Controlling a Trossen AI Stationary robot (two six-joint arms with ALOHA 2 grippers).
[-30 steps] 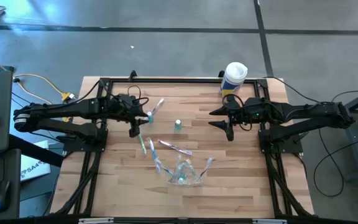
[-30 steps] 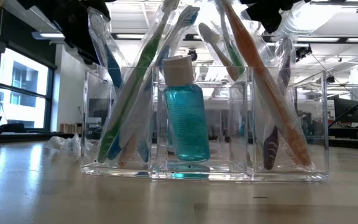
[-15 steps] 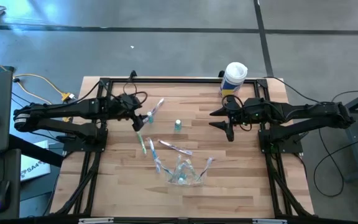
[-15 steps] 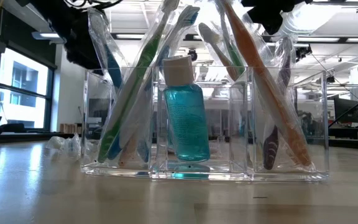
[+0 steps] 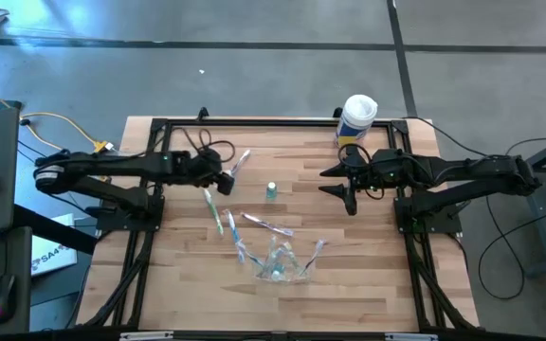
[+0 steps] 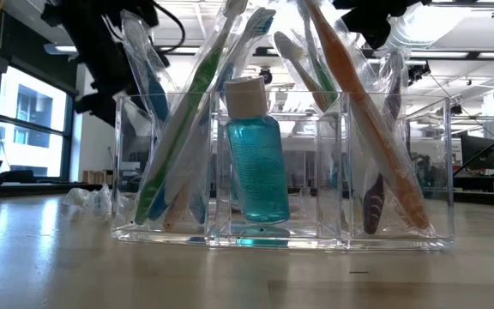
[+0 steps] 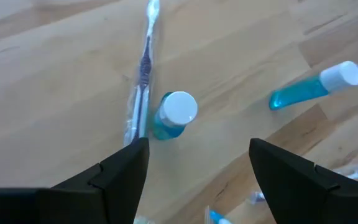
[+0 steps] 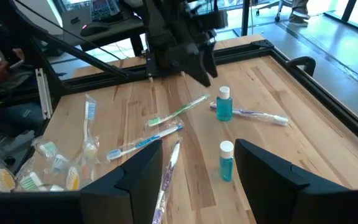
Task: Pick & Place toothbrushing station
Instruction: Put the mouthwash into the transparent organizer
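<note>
Next, my left gripper reaches the teal bottle and grabs its teal body below the white cap point(image 7: 178, 109), leaving its bottom free to slide into the clear holder.
My left gripper point(image 5: 222, 180) point(image 7: 197, 146) hangs open over the table's left part. Just below and ahead of its fingers a small teal bottle with a white cap point(image 7: 173, 115) stands upright, beside a wrapped toothbrush point(image 7: 143, 74) lying flat. A second teal bottle point(image 5: 271, 190) point(image 7: 316, 87) stands farther right. Near the front edge stands the clear holder point(image 5: 281, 265) point(image 6: 281, 172), with several toothbrushes leaning in it and one teal bottle upright. My right gripper point(image 5: 349, 189) point(image 8: 197, 180) waits open above the table's right part.
Several loose toothbrushes point(image 5: 221, 220) point(image 5: 268, 225) lie between the bottles and the holder. A white canister with a yellow label point(image 5: 356, 121) stands at the far right corner. A black frame point(image 5: 282, 123) runs around the tabletop. Bare wood lies at the front left and front right.
My left gripper has gone down and toward the table's right, over the small bottle beside the wrapped toothbrush, and its wrist has rolled. The bottles, toothbrushes and holder lie as before.
</note>
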